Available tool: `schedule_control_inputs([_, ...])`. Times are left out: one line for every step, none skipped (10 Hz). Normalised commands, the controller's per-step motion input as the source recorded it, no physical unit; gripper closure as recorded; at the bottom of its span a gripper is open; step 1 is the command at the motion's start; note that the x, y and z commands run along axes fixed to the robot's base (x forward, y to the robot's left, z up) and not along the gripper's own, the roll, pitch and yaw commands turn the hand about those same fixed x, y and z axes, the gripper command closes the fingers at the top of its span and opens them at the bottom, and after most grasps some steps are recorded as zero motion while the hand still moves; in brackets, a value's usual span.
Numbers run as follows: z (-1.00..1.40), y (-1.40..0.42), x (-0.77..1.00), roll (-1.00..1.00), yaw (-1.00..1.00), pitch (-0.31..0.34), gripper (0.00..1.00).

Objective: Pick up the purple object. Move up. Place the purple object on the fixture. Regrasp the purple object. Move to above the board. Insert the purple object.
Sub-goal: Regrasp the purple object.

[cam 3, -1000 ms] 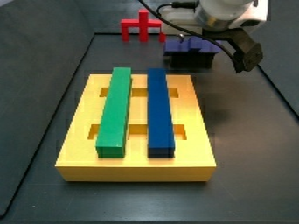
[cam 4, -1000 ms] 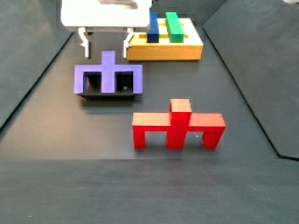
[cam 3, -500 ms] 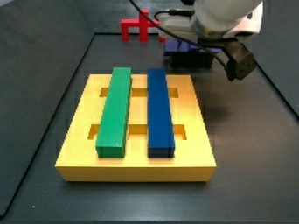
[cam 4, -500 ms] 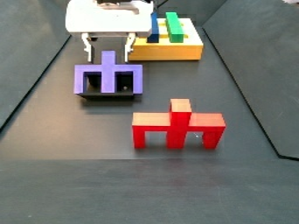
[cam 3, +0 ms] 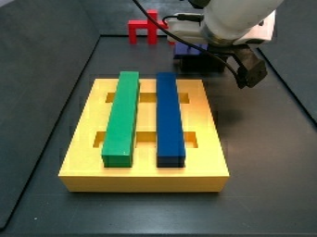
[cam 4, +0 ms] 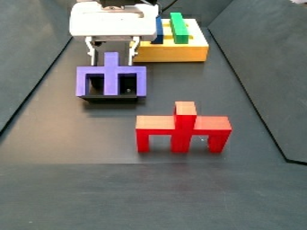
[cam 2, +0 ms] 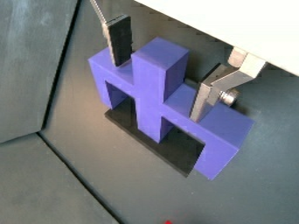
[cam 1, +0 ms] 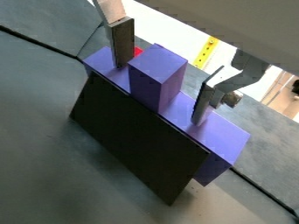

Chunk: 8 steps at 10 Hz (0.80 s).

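Note:
The robot's gripper needs to grab the purple object by its central stem [cam 1: 158, 75] next, so that the object's legs stay free to go into the board.
The purple object [cam 4: 111, 81] rests on the black fixture [cam 4: 110, 99], legs down and central stem up; it also shows in a side view [cam 3: 186, 46]. My gripper [cam 4: 111, 52] is over it and open. In both wrist views the gripper [cam 1: 162, 87] [cam 2: 160, 83] straddles the stem [cam 1: 158, 80] [cam 2: 155, 74], with one of its fingers [cam 1: 121, 44] [cam 2: 118, 44] on each side and a gap between pad and stem. The fingertips reach down to the bridge. The yellow board [cam 3: 87, 139] carries a green bar [cam 3: 121, 116] and a blue bar [cam 3: 170, 116].
A red piece [cam 4: 182, 130] of similar shape stands on the dark floor, also seen behind the gripper [cam 3: 146, 28]. The board [cam 4: 180, 52] lies just beyond the fixture. Raised dark walls edge the floor on both sides.
My gripper has come down over the purple object, so the open fingers now flank its stem. The purple object, fixture, board and red piece have not moved.

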Motion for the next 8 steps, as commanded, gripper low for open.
schedule_control_inputs([0.0, 0.0, 0.0, 0.01, 0.0, 0.0, 0.0])
schedule_control_inputs([0.0, 0.01, 0.0, 0.04, 0.0, 0.0, 0.0])
schedule_control_inputs([0.0, 0.0, 0.0, 0.0, 0.0, 0.0, 1.0])
schedule_control_inputs([0.0, 0.0, 0.0, 0.0, 0.0, 0.0, 1.0])
schedule_control_inputs([0.0, 0.0, 0.0, 0.0, 0.0, 0.0, 1.0])
schedule_control_inputs([0.0, 0.0, 0.0, 0.0, 0.0, 0.0, 1.0])
schedule_control_inputs([0.0, 0.0, 0.0, 0.0, 0.0, 0.0, 1.0])
schedule_control_inputs([0.0, 0.0, 0.0, 0.0, 0.0, 0.0, 1.0])
